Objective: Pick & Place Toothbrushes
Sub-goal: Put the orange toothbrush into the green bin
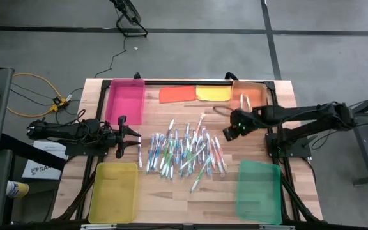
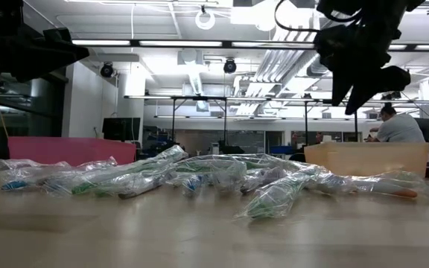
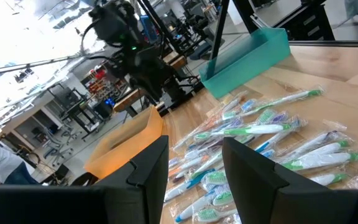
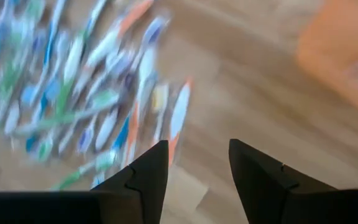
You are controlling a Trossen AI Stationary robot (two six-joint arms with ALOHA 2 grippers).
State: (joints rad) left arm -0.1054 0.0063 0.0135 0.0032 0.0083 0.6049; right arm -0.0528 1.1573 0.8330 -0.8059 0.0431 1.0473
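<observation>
My right gripper is about to grab the orange-and-white toothbrush by its orange part [image 1: 220,153], and it should then place the toothbrush in the green tray [image 1: 259,191].
The toothbrushes [image 1: 184,150], thin white sticks with green, blue, purple or orange in clear wrappers, lie heaped on the middle of the wooden table [image 1: 171,204]; they also show in the low view [image 2: 199,175] and the left wrist view [image 3: 260,134]. My left gripper [image 1: 133,135] [image 3: 196,162] is open, just left of the heap's left edge, pointing toward it. My right gripper [image 1: 235,130] [image 4: 197,162] is open and holds nothing. It hangs above the table [image 2: 360,82] over the heap's far right side, near the orange tray [image 1: 249,96]. Two toothbrushes [image 1: 243,101] lie in that tray.
Trays stand at the four corners: a pink tray [image 1: 125,101] far left, the orange tray far right, a yellow tray [image 1: 114,191] near left and a green tray [image 1: 259,190] near right. An orange cloth [image 1: 177,94] and a yellow cloth [image 1: 213,93] lie flat at the far edge.
</observation>
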